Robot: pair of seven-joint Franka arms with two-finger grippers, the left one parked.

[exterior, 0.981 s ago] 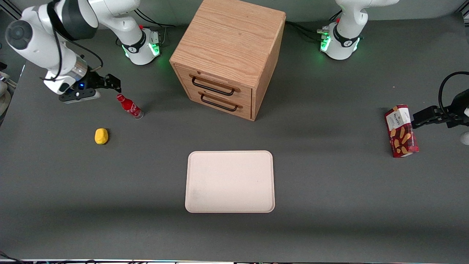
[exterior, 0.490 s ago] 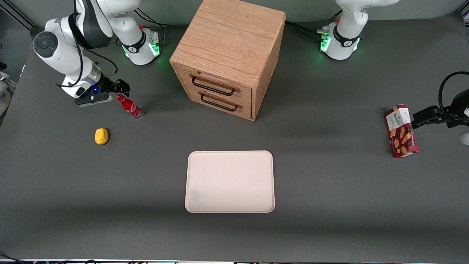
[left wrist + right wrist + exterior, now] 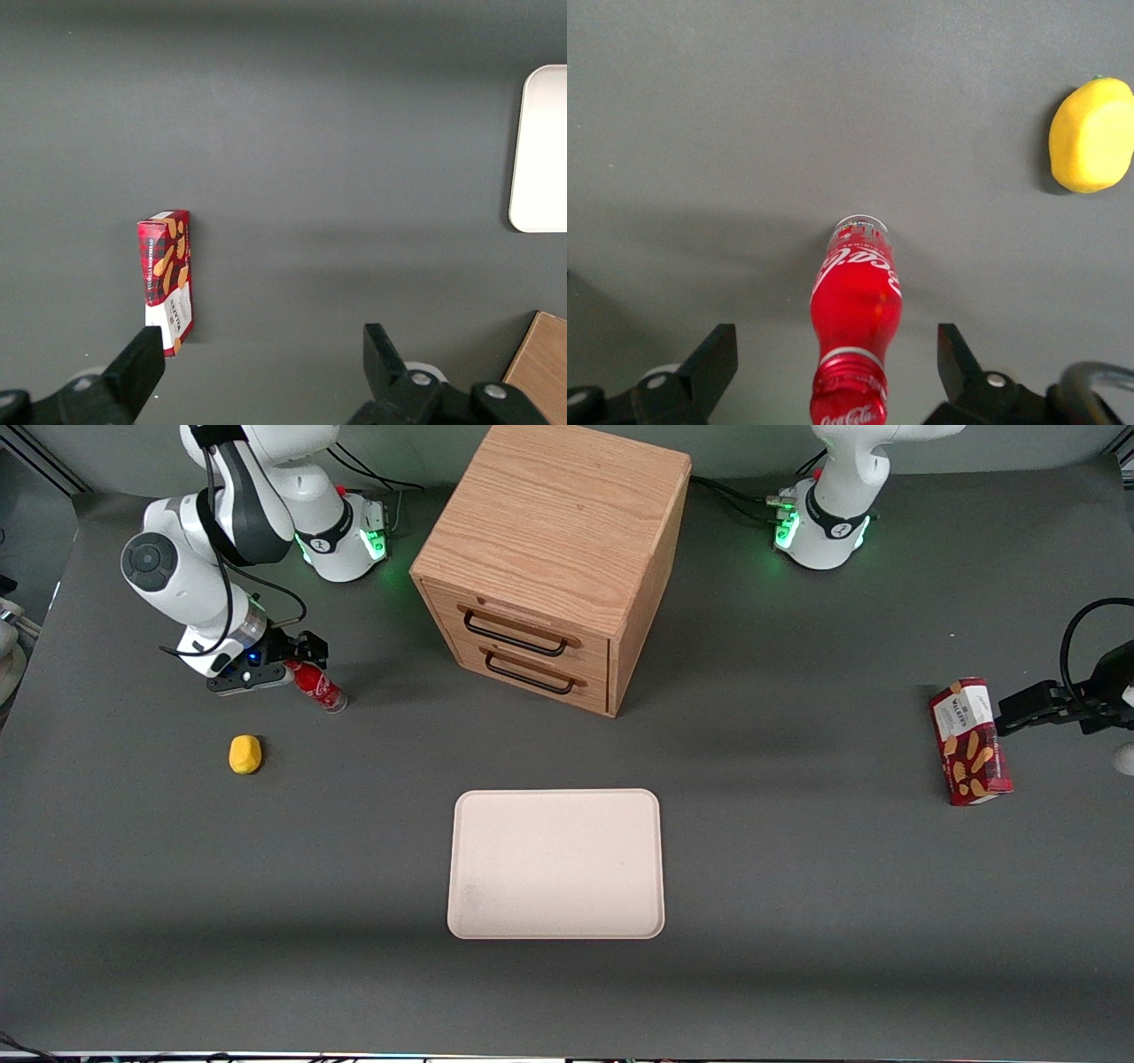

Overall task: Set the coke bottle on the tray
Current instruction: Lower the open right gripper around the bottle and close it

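Note:
The coke bottle's clear bottom needs to stay free to settle on the tray [image 3: 555,864]. My gripper should next pick up the bottle by its cap end [image 3: 295,669].
The coke bottle [image 3: 321,685], with red cap, red label and clear base, stands on the grey table toward the working arm's end. My right gripper [image 3: 303,652] is over its top. In the right wrist view the gripper [image 3: 835,356] is open, with one finger on each side of the bottle [image 3: 856,305] near its cap, and neither finger touches it. The pale cream-pink tray [image 3: 555,864] lies flat, nearer the front camera than the cabinet, and nothing is on it. Its edge also shows in the left wrist view [image 3: 540,150].
A wooden drawer cabinet [image 3: 549,558] stands mid-table beside the bottle. A yellow lemon [image 3: 245,754] lies nearer the front camera than the bottle and also shows in the right wrist view [image 3: 1090,135]. A red biscuit box [image 3: 970,741] lies toward the parked arm's end.
My right gripper has moved toward the coke bottle and come down, from beside it to over its cap. The bottle, lemon and tray have not moved.

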